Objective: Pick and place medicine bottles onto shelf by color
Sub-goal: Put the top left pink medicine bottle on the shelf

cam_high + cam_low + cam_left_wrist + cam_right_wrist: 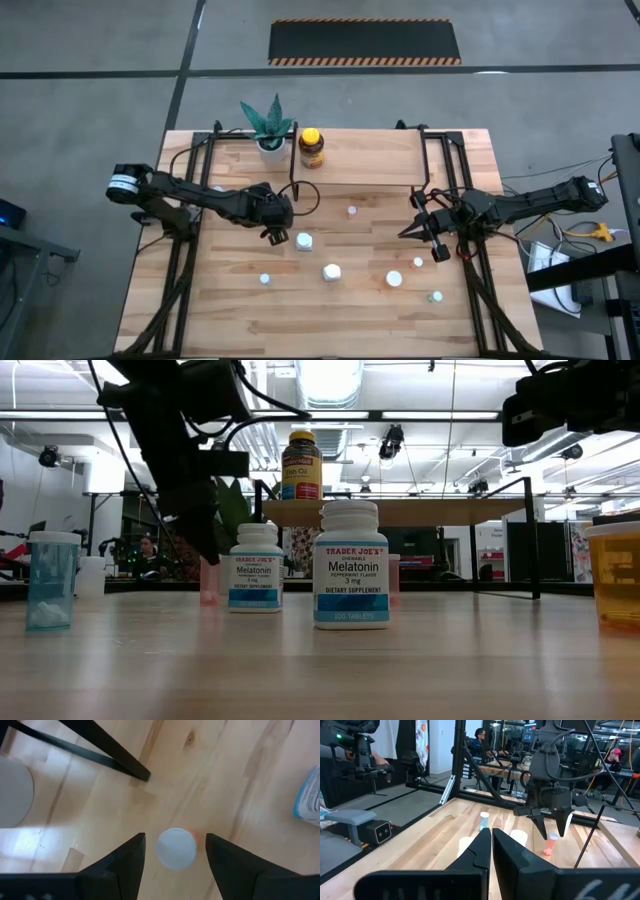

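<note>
My left gripper's fingers are level with the bottle's white cap (176, 848) in the left wrist view, so I will close my left gripper. Closing now would hold the bottle.
My left gripper (275, 233) points down, open, over a tiny bottle with a white cap and a pinkish-orange body (176, 848). Its fingers stand on either side of the cap with a gap on both sides. The bottle stands upright on the table and also shows in the right wrist view (550, 844) and in the low view (208, 582). My right gripper (410, 232) is shut and empty, held above the table's right part. The shelf (370, 158) stands at the far middle. On its left end stands the amber bottle with a yellow cap (311, 147).
Several small bottles stand across the near half of the table, among them two white Melatonin bottles (350, 565) (256, 568). A white pot with a green plant (268, 128) stands left of the shelf. The shelf's black leg (100, 750) is close to my left gripper.
</note>
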Available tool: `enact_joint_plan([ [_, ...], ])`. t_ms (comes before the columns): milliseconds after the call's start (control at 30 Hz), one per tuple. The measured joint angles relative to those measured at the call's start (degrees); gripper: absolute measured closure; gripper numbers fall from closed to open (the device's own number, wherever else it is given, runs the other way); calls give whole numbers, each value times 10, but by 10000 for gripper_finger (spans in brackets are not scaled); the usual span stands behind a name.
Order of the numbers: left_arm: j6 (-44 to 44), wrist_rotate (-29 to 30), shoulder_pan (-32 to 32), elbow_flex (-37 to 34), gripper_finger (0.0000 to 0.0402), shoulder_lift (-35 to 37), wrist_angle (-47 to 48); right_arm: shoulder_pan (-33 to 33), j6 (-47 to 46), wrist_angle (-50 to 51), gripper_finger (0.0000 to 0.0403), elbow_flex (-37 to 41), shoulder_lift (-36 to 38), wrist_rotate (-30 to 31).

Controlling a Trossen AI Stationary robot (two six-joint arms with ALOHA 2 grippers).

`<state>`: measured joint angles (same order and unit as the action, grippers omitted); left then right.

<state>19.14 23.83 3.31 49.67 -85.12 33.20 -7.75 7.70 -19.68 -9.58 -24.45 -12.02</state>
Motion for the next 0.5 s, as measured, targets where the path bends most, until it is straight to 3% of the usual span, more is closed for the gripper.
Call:
enact_joint_plan([
  [267, 0, -12, 0, -5, 213, 0, -4, 0, 4, 0, 394, 0, 0, 0],
  [500, 0, -12, 0, -5, 277, 0, -5, 0, 3, 0, 394, 0, 0, 0],
])
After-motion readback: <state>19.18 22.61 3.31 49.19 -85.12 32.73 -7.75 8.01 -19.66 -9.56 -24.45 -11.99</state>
